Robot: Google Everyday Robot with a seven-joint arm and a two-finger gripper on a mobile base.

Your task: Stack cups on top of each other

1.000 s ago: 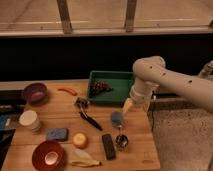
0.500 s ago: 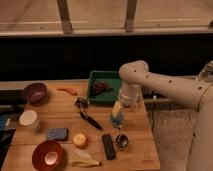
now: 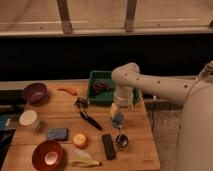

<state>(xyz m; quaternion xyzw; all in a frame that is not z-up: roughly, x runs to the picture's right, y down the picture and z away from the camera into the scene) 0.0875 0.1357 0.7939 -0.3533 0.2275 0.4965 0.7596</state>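
Note:
I will grab the blue-grey cup by its rim (image 3: 118, 115) next with my gripper, to stack the cups on top of each other.
The blue-grey cup (image 3: 119, 120) stands on the wooden table (image 3: 140, 150), right of centre. My gripper (image 3: 116, 112) hangs straight down from the white arm that reaches in from the right. It is low over this cup, its pale fingers (image 3: 114, 108) open at the cup's top and left side. The cup rests on the table. The cream-white cup (image 3: 28, 120) stands far off near the table's left edge.
A green tray (image 3: 99, 76) with dark grapes sits just behind the gripper. A purple bowl (image 3: 35, 92) is at back left, a red-orange bowl (image 3: 48, 155) at front left. A black tool (image 3: 89, 119), blue sponge (image 3: 57, 134), orange fruit (image 3: 80, 140), black remote (image 3: 108, 146) and small metal piece (image 3: 121, 141) lie around.
The arm has swung left and lowered. The gripper has come from up and to the right of the blue-grey cup down onto it. The cup has not moved.

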